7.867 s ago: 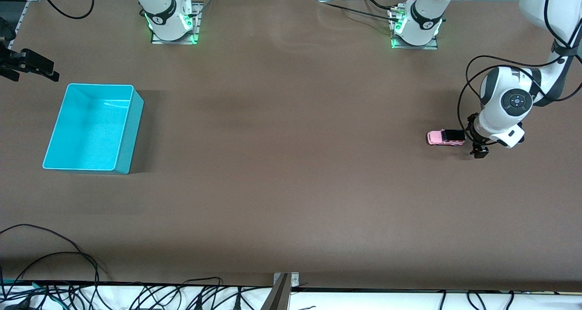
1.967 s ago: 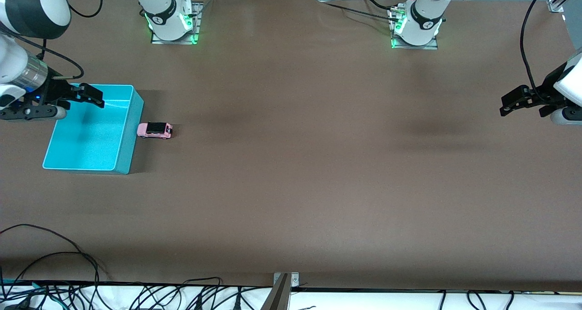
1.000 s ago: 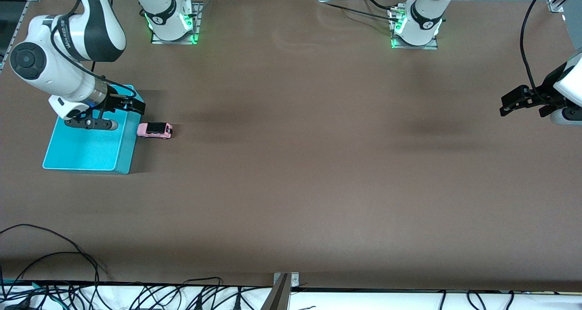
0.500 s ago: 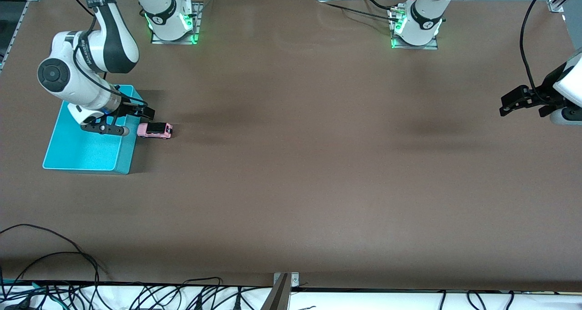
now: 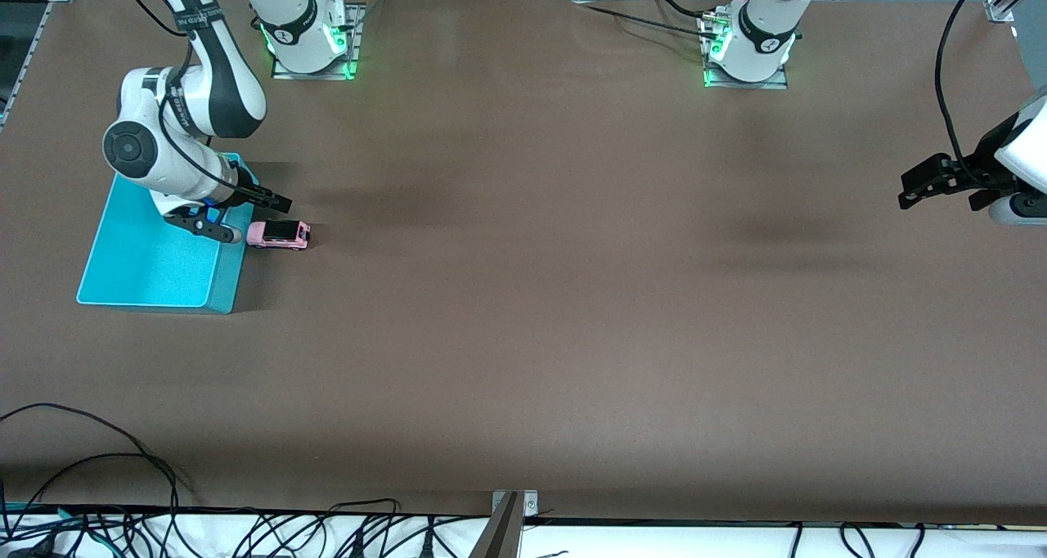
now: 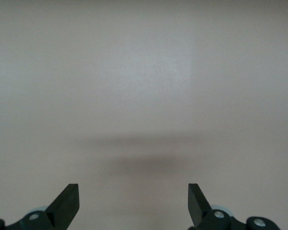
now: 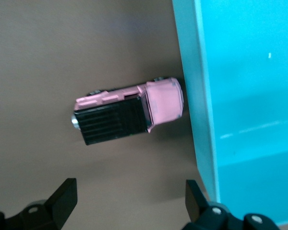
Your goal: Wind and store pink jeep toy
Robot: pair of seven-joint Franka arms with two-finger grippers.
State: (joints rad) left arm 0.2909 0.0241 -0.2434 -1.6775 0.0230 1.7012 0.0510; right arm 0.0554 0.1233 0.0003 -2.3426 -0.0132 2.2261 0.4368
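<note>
The right gripper grips the pink jeep toy (image 5: 279,235) by its black roof's sides next, to store it in the turquoise bin (image 5: 155,247).
The pink jeep toy (image 5: 279,235) (image 7: 129,112), light pink with a black roof, stands on the brown table with its nose against the outer wall of the turquoise bin (image 5: 155,247) (image 7: 240,96). My right gripper (image 5: 257,217) (image 7: 129,199) hangs open over the bin's edge and the table, close beside the jeep and not touching it. Nothing is between its fingers. My left gripper (image 5: 914,190) (image 6: 133,203) waits open over bare table at the left arm's end.
The two arm bases (image 5: 309,38) (image 5: 748,47) stand along the edge of the table farthest from the front camera. Cables (image 5: 98,492) lie along the edge nearest to that camera. The bin holds nothing that I can see.
My right arm has swung across the bin toward the jeep and lowered its open gripper beside it. The jeep, the bin and the left arm have not moved in the last second.
</note>
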